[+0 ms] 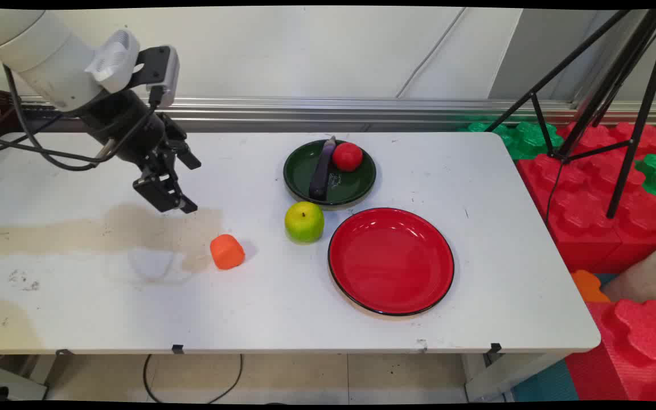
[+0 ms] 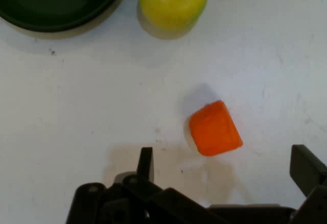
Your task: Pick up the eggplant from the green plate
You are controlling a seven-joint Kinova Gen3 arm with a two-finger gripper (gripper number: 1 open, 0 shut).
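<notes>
The eggplant needs to come off the dark green plate (image 1: 351, 187), so my gripper should grab it by its dark end (image 1: 319, 187) next.
My black gripper (image 1: 183, 185) hangs open above the left half of the white table (image 1: 106, 307), holding nothing. Nearest to it is a small orange block (image 1: 227, 251), lying on the table below and to the right of the gripper. In the hand view the orange block (image 2: 214, 128) lies just ahead of my spread fingers (image 2: 146, 164), a little to the right of centre. A green apple (image 1: 304, 221) stands further right; in the hand view the apple (image 2: 172, 2) is at the top edge.
A dark green plate (image 1: 356, 185) holds a red tomato (image 1: 347, 156) and a purple eggplant (image 1: 322, 169). An empty red plate (image 1: 390, 260) sits in front of it. A tripod (image 1: 618, 97) and foam blocks (image 1: 595, 193) stand off the table's right end.
</notes>
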